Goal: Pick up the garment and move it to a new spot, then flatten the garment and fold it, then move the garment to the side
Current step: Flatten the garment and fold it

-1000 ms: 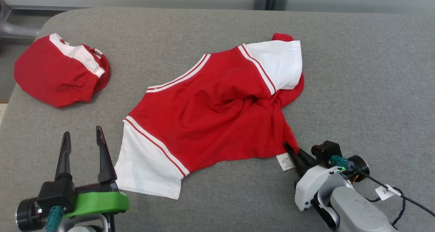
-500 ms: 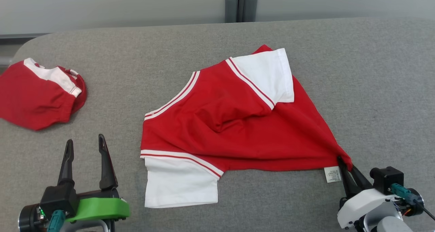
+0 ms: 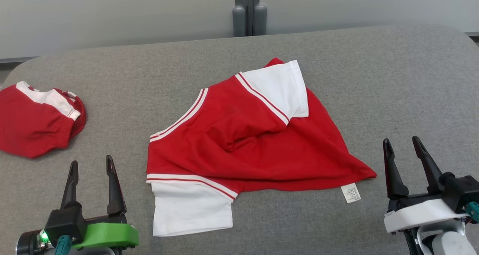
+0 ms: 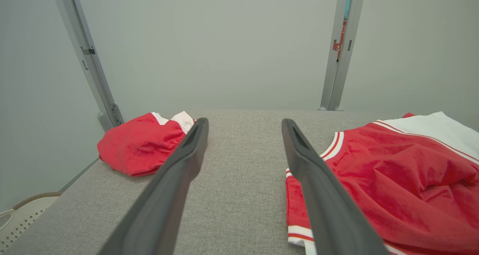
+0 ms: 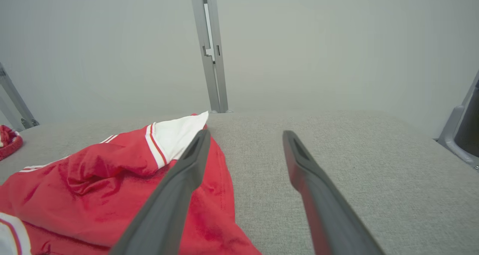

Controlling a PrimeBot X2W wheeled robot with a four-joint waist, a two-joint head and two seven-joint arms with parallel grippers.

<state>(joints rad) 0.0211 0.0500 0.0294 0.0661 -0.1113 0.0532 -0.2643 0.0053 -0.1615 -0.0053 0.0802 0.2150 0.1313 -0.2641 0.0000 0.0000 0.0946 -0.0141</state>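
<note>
Next, my right gripper grabs the T-shirt [image 3: 242,143], which lies slack and rumpled, by the red hem corner [image 3: 368,172] that juts out beside the label.
The garment [image 3: 254,143] is a red T-shirt with white sleeves, lying rumpled in the middle of the grey table [image 3: 393,79]; its hem corner with a white label points right. It also shows in the left wrist view [image 4: 393,184] and the right wrist view [image 5: 112,187]. My right gripper [image 3: 403,148] stands open just right of that corner, apart from the cloth, nothing between its fingers [image 5: 179,180]. My left gripper [image 3: 89,166] is open at the lower left, to the left of the white sleeve, holding nothing.
A second red and white garment [image 3: 35,120] lies bunched at the table's far left edge, also in the left wrist view [image 4: 142,144]. A grey post [image 3: 249,12] stands behind the table against a pale wall. Bare cloth surface lies right of the shirt.
My right gripper dragged the shirt's hem corner to the right, then let go, opened and drew back to the right. The head camera turned, so the whole picture shifted.
</note>
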